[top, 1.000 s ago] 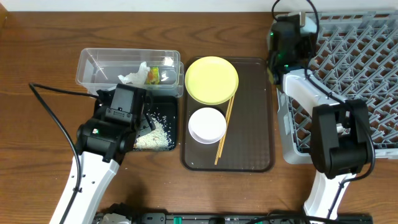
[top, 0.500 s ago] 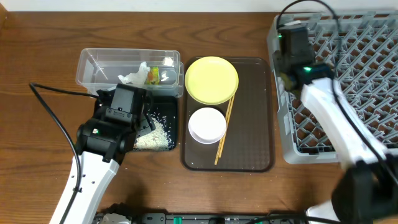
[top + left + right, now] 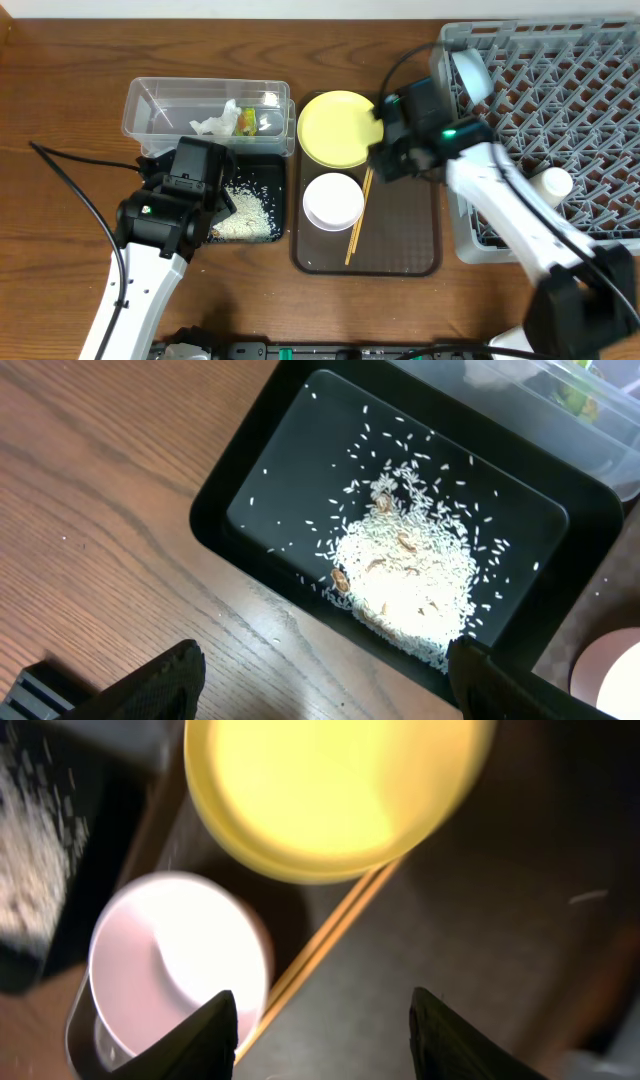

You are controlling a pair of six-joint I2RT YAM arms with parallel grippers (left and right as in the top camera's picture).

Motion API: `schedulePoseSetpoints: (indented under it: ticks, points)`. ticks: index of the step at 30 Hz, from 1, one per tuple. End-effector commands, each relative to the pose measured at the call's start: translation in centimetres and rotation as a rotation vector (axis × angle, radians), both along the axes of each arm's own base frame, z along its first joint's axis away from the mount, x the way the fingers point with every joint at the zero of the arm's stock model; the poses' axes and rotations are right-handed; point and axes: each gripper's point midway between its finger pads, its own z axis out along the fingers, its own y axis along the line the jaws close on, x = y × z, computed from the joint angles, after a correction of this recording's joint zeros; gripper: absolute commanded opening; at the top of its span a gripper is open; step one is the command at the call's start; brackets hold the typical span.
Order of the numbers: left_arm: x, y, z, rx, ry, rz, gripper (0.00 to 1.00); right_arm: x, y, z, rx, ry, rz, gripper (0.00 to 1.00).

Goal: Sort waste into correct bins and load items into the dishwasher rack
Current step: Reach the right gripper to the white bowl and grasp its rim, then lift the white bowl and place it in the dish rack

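Observation:
Next, my right gripper grabs the white bowl by its rim on the chopsticks side. That leaves the bowl's base free to load into the rack (image 3: pixel 580 110).
The yellow plate (image 3: pixel 335 130), white bowl (image 3: pixel 333 200) and chopsticks (image 3: pixel 357 225) lie on the brown tray (image 3: pixel 400 240). My right gripper (image 3: pixel 385 160) is open and empty above them, just right of plate and bowl. The right wrist view shows the plate (image 3: pixel 330 790), bowl (image 3: pixel 175 960), chopsticks (image 3: pixel 330 935) and my open right gripper (image 3: pixel 322 1010). The light blue bowl (image 3: pixel 470 70) and the cup (image 3: pixel 553 185) sit in the grey rack (image 3: pixel 580 110). Tissue (image 3: pixel 212 125) and wrapper (image 3: pixel 246 121) are in the clear tub (image 3: pixel 150 105). Rice (image 3: pixel 245 215) lies in the black tray (image 3: pixel 262 172). My left gripper (image 3: pixel 215 205) is open and empty over that tray.
In the left wrist view my open left gripper (image 3: pixel 325 660) shows against bare wood beside the black tray (image 3: pixel 270 480), with the rice (image 3: pixel 410 575) heaped towards its near edge. The clear tub (image 3: pixel 560 410) touches the tray's far side. A black cable (image 3: pixel 80 165) crosses the left table.
My right arm swung from the rack's left edge out over the brown tray, uncovering the blue bowl and cup in the rack. My left arm shifted slightly left.

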Motion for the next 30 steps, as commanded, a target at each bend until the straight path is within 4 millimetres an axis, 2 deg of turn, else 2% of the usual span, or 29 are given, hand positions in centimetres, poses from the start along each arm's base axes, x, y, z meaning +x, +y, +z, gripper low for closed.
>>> schedulePoseSetpoints:
  ticks: [1, 5, 8, 11, 13, 15, 19, 21, 26, 30]
  points:
    - [0.1, 0.6, 0.4, 0.02, -0.013, 0.036, 0.8, -2.7, 1.8, -4.0, -0.006, 0.143, 0.014, 0.5]
    - [0.1, 0.6, 0.3, 0.017, -0.012, 0.035, 0.8, -3.9, 3.1, -6.8, -0.038, 0.218, 0.016, 0.46]
    - [0.1, 0.6, 0.3, 0.017, -0.01, 0.035, 0.8, -4.5, 4.0, -8.0, -0.052, 0.236, 0.039, 0.33]
    - [0.0, 0.6, 0.2, 0.017, -0.009, 0.035, 0.8, -4.1, 4.0, -8.1, -0.071, 0.207, 0.036, 0.14]
    - [0.0, 0.6, 0.2, 0.017, -0.009, 0.035, 0.8, -2.7, 3.1, -7.2, -0.098, 0.154, 0.006, 0.07]
    - [0.0, 0.6, 0.2, 0.017, -0.009, 0.035, 0.8, -0.9, 2.0, -5.2, -0.11, 0.086, -0.037, 0.01]
    - [0.0, 0.6, 0.2, 0.017, -0.009, 0.035, 0.8, 2.7, -1.0, 0.1, -0.131, -0.082, -0.12, 0.01]
    - [0.0, 0.6, 0.2, 0.017, -0.009, 0.035, 0.8, 4.6, -3.4, 3.4, -0.156, -0.191, -0.172, 0.01]
    - [0.0, 0.6, 0.2, 0.017, -0.009, 0.035, 0.8, 8.3, -11.0, 11.1, -0.294, -0.482, -0.344, 0.01]
    - [0.0, 0.6, 0.3, 0.017, -0.01, 0.035, 0.8, 10.3, -17.5, 15.8, -0.499, -0.665, -0.451, 0.01]
